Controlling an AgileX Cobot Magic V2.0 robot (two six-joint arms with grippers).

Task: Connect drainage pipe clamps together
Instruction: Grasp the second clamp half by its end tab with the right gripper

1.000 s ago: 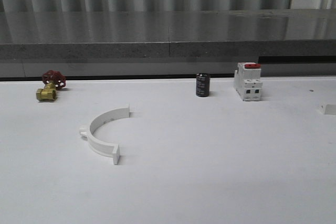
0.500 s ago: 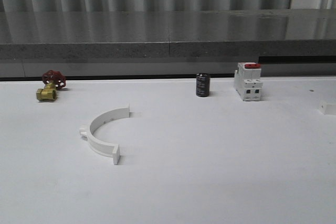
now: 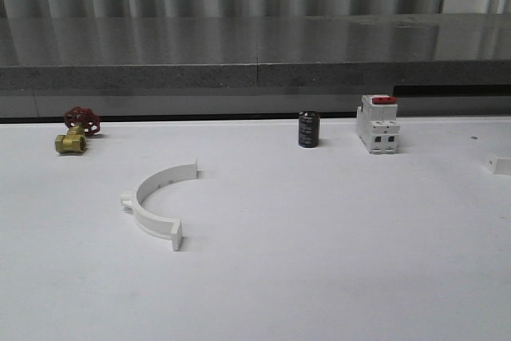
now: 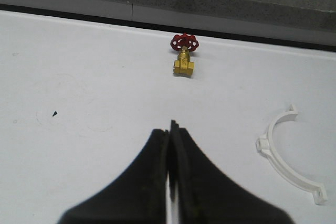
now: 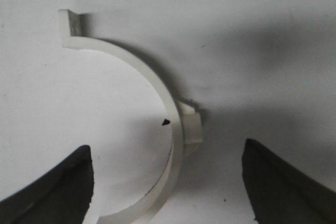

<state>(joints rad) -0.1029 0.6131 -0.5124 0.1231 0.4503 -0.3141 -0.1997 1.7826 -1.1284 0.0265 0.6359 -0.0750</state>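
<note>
I need to move my right gripper lower before I close it on the lug, because its fingers stop above the clamp's outer lug (image 5: 191, 128).
One drainage pipe clamp (image 3: 140, 204), a white half-ring with flat end tabs, lies on the white table left of centre, its open side facing right. The left wrist view also holds it (image 4: 276, 157), off to one side of my left gripper (image 4: 170, 128), which is shut with nothing between its black fingers and hangs over bare table. The second clamp (image 5: 158, 83) lies flat directly under my right gripper (image 5: 167, 145), which is open, its fingers (image 5: 63, 182) wide apart on either side of the arc and its outer lug. A white tab at the front view's right edge (image 3: 501, 165) is likely this clamp.
A brass valve with a red handwheel (image 3: 76, 133) sits at the back left. A black cylinder (image 3: 308, 129) and a white breaker with a red top (image 3: 378, 124) stand at the back, near a grey ledge (image 3: 255, 76).
</note>
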